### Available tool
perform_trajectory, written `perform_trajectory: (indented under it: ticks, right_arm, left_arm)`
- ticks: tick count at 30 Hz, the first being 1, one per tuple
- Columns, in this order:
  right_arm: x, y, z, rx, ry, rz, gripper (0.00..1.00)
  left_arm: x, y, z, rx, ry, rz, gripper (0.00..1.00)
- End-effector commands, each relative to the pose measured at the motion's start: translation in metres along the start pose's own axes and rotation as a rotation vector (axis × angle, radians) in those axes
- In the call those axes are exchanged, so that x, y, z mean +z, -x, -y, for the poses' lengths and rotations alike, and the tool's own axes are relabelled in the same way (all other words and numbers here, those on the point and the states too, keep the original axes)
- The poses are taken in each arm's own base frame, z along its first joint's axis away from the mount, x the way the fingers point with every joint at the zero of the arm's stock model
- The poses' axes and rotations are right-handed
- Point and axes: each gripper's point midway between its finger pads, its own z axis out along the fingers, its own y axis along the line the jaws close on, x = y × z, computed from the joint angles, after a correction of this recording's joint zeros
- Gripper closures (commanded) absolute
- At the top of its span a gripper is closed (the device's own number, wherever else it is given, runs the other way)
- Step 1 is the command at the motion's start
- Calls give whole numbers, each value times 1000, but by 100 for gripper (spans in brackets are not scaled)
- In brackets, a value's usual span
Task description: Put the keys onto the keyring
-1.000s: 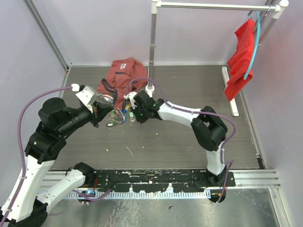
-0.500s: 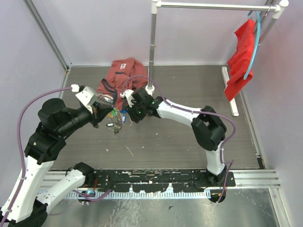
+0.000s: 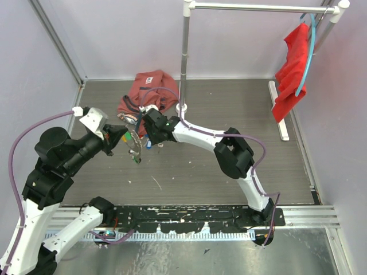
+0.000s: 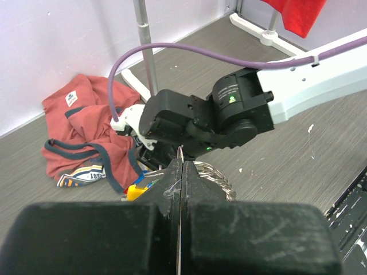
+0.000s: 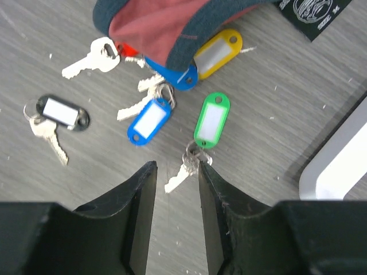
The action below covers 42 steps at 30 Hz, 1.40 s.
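Observation:
The small silver key should next be pinched by my right gripper at its ring end beside the green tag, so that its loop can be threaded onto the keyring.
My left gripper (image 4: 181, 163) is shut on the keyring (image 4: 217, 172), whose thin wire loop sticks up between the closed jaws. In the top view the keyring (image 3: 135, 151) hangs below the left gripper (image 3: 127, 139). My right gripper (image 5: 176, 167) is open just above the table, pointing down. A small silver key (image 5: 182, 173) on a green tag (image 5: 212, 120) lies between its fingertips, close to the right finger. More keys lie loose beyond it, with a blue tag (image 5: 149, 121), a black tag (image 5: 62, 112) and a yellow tag (image 5: 218, 52).
A crumpled red shirt (image 3: 146, 91) lies behind the keys, its hem covering some of them (image 5: 166, 28). The clothes rack pole (image 3: 184, 57) stands on its white base (image 5: 338, 166) right of the right gripper. A red cloth (image 3: 292, 69) hangs at the far right.
My right gripper has gone from shut to open and moved left over the loose keys. The left arm has drawn back to the left with the keyring.

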Motion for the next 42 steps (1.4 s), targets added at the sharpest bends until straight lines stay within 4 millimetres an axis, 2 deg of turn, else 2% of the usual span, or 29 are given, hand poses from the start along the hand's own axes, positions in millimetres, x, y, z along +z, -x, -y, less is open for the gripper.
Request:
perform_trajectory:
  ticks: [1, 11, 18, 23, 37, 39, 42]
  right_arm:
    - [0, 24, 6, 41, -129, 52, 58]
    - [18, 13, 6, -1, -166, 12, 60]
    - [25, 9, -5, -25, -149, 0, 61]
    - [28, 2, -1, -36, -179, -21, 66]
    - [35, -11, 3, -62, -195, -64, 67]
    - [36, -11, 3, -63, -195, -65, 70]
    - [35, -10, 4, -64, -198, -62, 80]
  left_arm:
    - [-4, 24, -5, 13, 30, 79, 100]
    - [-4, 25, -5, 14, 26, 82, 100]
    - [-3, 25, -5, 15, 24, 82, 100]
    - [-2, 24, -5, 17, 23, 80, 100]
    - [-1, 23, -4, 15, 18, 78, 100]
    - [-1, 23, -4, 14, 18, 77, 100]
    - [0, 23, -3, 14, 14, 76, 100]
